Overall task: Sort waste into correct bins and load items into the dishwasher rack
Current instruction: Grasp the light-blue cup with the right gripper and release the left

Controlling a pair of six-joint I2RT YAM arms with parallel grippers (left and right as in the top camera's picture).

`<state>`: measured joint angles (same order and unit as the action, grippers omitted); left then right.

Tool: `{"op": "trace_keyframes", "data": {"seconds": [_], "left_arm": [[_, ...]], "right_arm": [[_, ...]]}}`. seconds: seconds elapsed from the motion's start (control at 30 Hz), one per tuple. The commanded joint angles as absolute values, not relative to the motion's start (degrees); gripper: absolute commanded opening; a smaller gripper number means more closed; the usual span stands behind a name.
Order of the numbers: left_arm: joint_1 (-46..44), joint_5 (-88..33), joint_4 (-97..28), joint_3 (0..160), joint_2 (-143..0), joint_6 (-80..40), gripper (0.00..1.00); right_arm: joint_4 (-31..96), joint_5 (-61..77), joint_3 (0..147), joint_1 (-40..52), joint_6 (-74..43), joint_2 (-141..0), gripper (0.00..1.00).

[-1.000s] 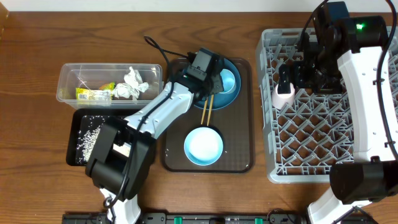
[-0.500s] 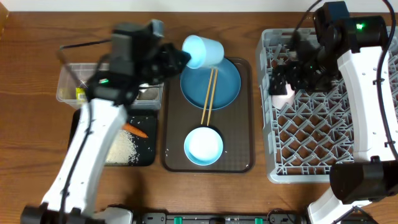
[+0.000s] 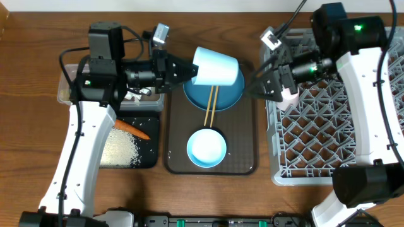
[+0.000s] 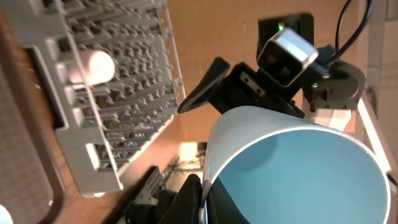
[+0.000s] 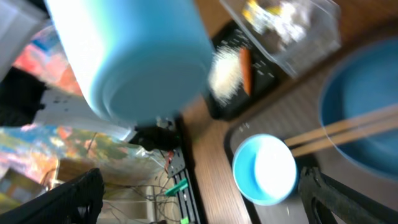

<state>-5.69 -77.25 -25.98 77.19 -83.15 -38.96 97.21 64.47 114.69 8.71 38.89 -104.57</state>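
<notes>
The cup's rim should stay free to go opening-first into the dishwasher rack, so my right gripper will next grab the small light blue cup around its base end [image 3: 232, 68] [image 5: 151, 79].
My left gripper [image 3: 187, 68] is shut on the rim of the small light blue cup [image 3: 215, 65] and holds it on its side above the dark blue plate [image 3: 230, 91]. In the left wrist view the jaws [image 4: 202, 202] pinch the cup's wall [image 4: 292, 168]. My right gripper [image 3: 254, 85] is open and empty, pointing left at the cup from just beside the grey rack [image 3: 328, 126]. The right wrist view shows the cup's base [image 5: 130, 62] ahead of the open fingers [image 5: 205, 199]. The pink cup [image 3: 289, 96] lies in the rack. Two chopsticks [image 3: 210, 106] rest on the plate. The light blue bowl [image 3: 206, 148] sits on the brown tray.
The dark brown tray [image 3: 243, 164] holds the plate and bowl. The black tray [image 3: 148, 161] holds white rice [image 3: 120, 146] and an orange carrot [image 3: 131, 129]. The clear container [image 3: 66, 91] with wrapper and tissue is mostly under my left arm; it also shows in the right wrist view [image 5: 292, 25].
My left gripper has lifted the light blue cup off the plate and tipped it on its side. My right gripper has left the pink cup in the rack and swung left toward the blue cup, open.
</notes>
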Motion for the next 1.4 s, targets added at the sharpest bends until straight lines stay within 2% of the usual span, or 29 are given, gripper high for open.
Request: {"op": "trace_keyframes", "data": {"seconds": [0.0,0.37,0.47,0.57,0.7,0.83,1.03,1.27,1.37], "left_arm": [[-7.97,-80.51,-26.09,77.36,-83.18,-37.93,0.06],[-10.07,-79.92,-26.11,77.36,-83.18,-35.79,0.06],[-10.07,-79.57,-26.13,77.36,-83.18,-35.79,0.06],[-10.07,-79.44,-26.13,77.36,-83.18,-35.81,0.06],[-10.07,-79.44,-26.13,77.36,-83.18,-35.79,0.06],[-10.07,-78.81,-27.07,77.34,-83.18,-34.28,0.06],[-10.07,-74.74,-36.36,77.34,-83.18,-27.53,0.06],[-10.07,-71.07,-40.66,77.34,-83.18,-25.08,0.06],[-10.07,-70.83,-40.66,77.34,-83.18,-25.08,0.14]], "right_arm": [[97.21,70.39,114.65,10.70,45.67,-104.36,0.99],[96.42,72.60,114.65,12.40,45.93,-104.36,0.97],[95.02,76.62,114.65,12.40,45.93,-104.36,0.85],[94.48,78.96,114.65,12.40,45.91,-104.36,0.66],[94.70,78.26,114.65,12.40,45.87,-104.36,0.62],[94.48,78.26,114.65,12.16,45.87,-104.36,0.52],[94.08,78.26,114.65,11.03,45.89,-104.36,0.44],[93.82,78.19,114.65,10.68,45.91,-104.36,0.40],[92.97,78.19,114.65,10.68,45.91,-104.36,0.35]]}}
